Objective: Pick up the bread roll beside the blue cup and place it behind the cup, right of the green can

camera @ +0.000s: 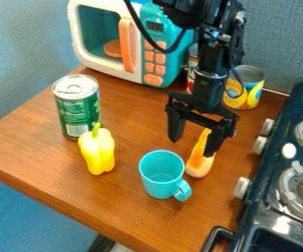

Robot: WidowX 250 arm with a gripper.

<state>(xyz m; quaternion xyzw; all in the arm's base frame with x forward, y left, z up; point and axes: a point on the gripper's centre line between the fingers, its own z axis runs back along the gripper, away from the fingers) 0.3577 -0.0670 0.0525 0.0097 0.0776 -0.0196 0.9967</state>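
My gripper should take hold of the narrow neck of the squash-like toy next. I will then lift the toy up off the wooden table.
The black gripper hangs over the right half of the wooden table, its two fingers spread wide open. Nothing is held between them. Its right finger overlaps an orange and tan squash-like toy lying on the table; whether they touch I cannot tell. A teal cup stands upright just left of that toy, its handle pointing to the lower right. Further left is a yellow bell pepper with its stem up, in front of a green can.
A teal and white toy microwave stands at the back left. Behind the gripper are a yellow-labelled can and a red-and-white can. A dark toy stove with knobs borders the table on the right.
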